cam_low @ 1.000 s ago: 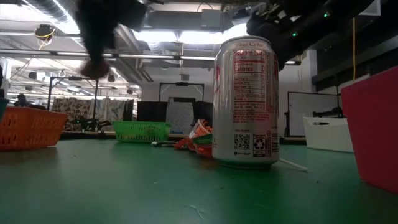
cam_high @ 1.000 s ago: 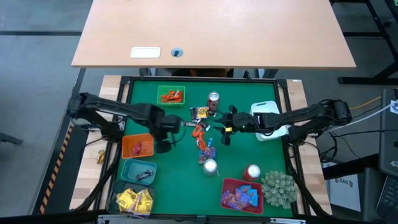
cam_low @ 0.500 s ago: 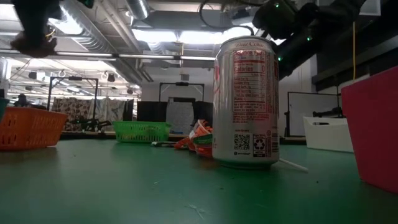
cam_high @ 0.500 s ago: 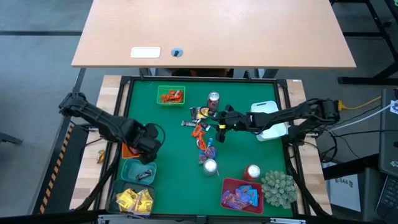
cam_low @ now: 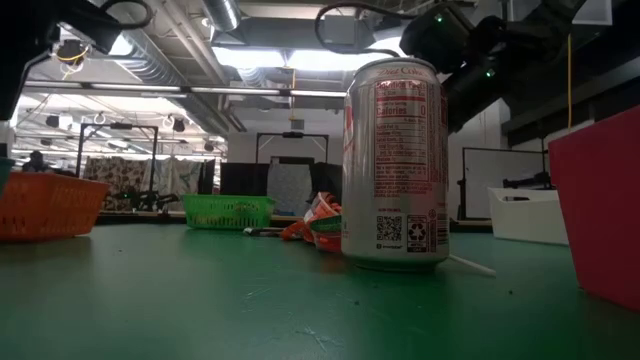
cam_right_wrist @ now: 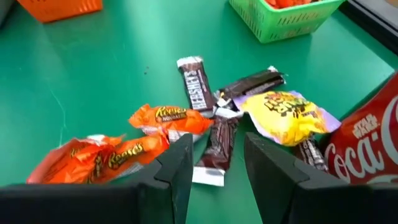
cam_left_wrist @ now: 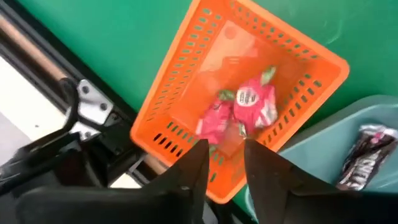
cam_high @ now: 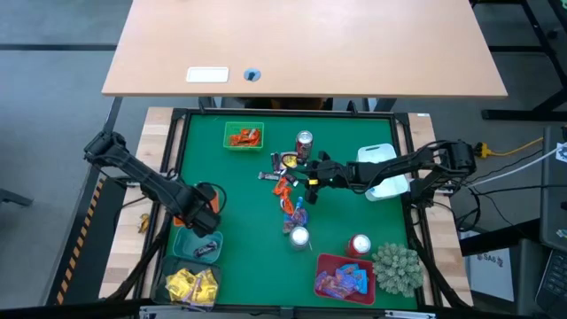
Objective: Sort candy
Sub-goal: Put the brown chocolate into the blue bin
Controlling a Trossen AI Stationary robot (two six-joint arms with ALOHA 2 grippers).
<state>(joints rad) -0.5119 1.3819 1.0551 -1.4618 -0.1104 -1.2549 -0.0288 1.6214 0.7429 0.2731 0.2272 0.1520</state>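
Observation:
The dark bar should be grabbed next by its crimped wrapper end [cam_high: 294, 183] with my right gripper, so that the bar can be sorted into the teal bin [cam_high: 197, 245].
Loose candy [cam_high: 285, 182] lies in a pile at the table's middle: orange packets [cam_right_wrist: 160, 117], dark bars [cam_right_wrist: 194, 81] and a yellow-purple packet [cam_right_wrist: 283, 112]. My right gripper [cam_high: 310, 180] hovers open just right of and above this pile; in its wrist view a dark bar [cam_right_wrist: 214, 146] lies on the cloth below the gap between its fingers. My left gripper [cam_high: 202, 211] hangs open over the orange basket [cam_left_wrist: 186, 93], which has two pink-red sweets [cam_left_wrist: 252, 102] lying on its floor. A dark sweet [cam_left_wrist: 367, 155] rests in the teal bin beside it.
Bins ring the green mat: a green basket [cam_high: 243, 136], a teal bin [cam_high: 197, 244], a yellow-filled bin [cam_high: 190, 285], a red bin [cam_high: 344, 276] and a white bin [cam_high: 381, 168]. Three drink cans [cam_high: 304, 142] [cam_high: 299, 237] [cam_high: 359, 245] and a spiky plant [cam_high: 396, 268] stand among them.
My left gripper has swung from beside the middle pile toward the table's left and near edges and now hangs over the orange basket. My right gripper has crept a little toward the table's left, closer to the candy pile.

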